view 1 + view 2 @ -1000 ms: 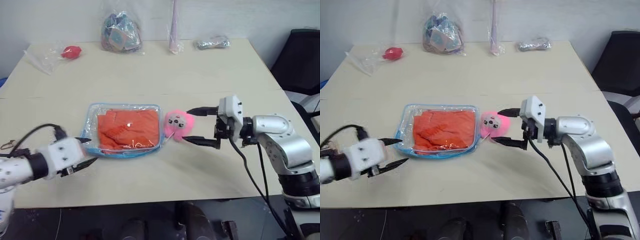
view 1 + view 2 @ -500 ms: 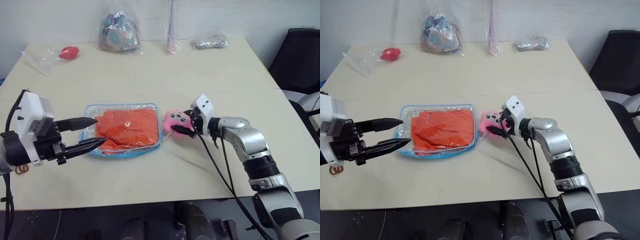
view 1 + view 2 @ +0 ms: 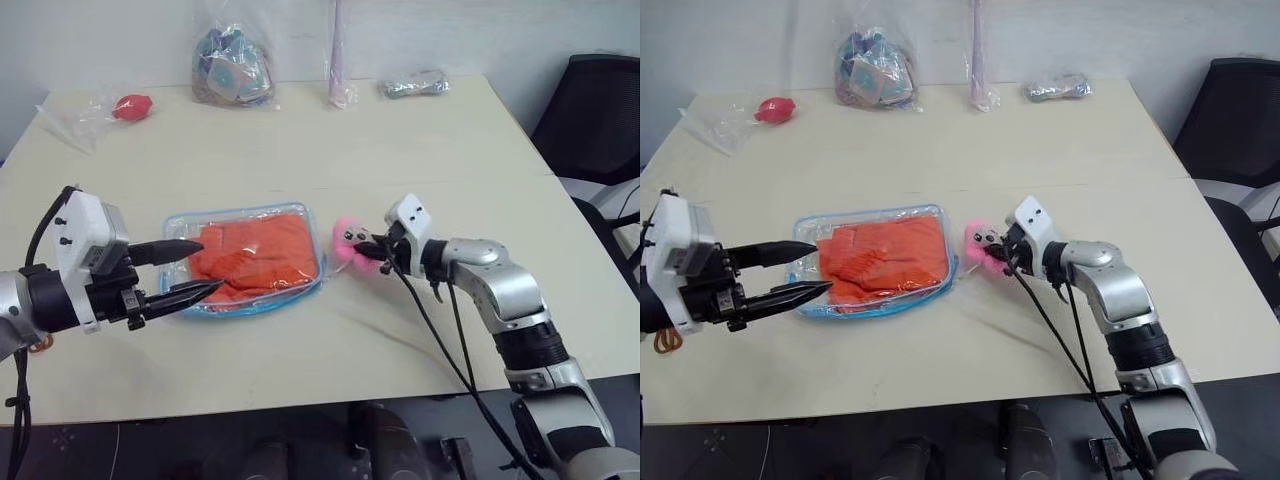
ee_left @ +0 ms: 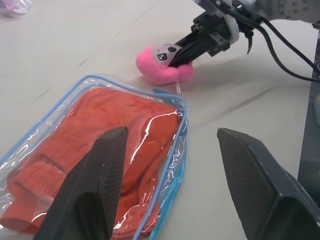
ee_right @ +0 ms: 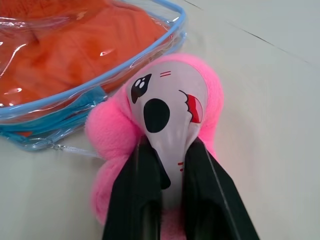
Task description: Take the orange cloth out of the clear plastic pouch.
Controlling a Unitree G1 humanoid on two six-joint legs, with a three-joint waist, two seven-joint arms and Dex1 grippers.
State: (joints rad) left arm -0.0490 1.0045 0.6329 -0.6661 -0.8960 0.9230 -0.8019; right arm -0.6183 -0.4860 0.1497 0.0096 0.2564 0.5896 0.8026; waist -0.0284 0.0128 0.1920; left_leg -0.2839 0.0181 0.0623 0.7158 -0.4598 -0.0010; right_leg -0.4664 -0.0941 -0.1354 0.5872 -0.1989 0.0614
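The left gripper pinches the thin blue zipper edge standing up along the pouch's side next, since the pouch lies flat with the cloth filling its middle.
The clear plastic pouch with light blue trim lies flat mid-table, and the orange cloth is folded inside it. My left gripper is open, its two fingers pointing over the pouch's left end and apart from it. Against the pouch's right end sits a small pink plush toy. My right gripper is shut on that toy; in the right wrist view the fingers pinch its white face piece.
Along the far edge of the table lie a thin clear bag with a red ball, a knotted bag of coloured items, a tall thin wrapped thing and a silvery packet. A black chair stands at the right.
My right gripper went from wide open beside the pink toy to shut on it. The left gripper rose and came in over the pouch's left end, staying open.
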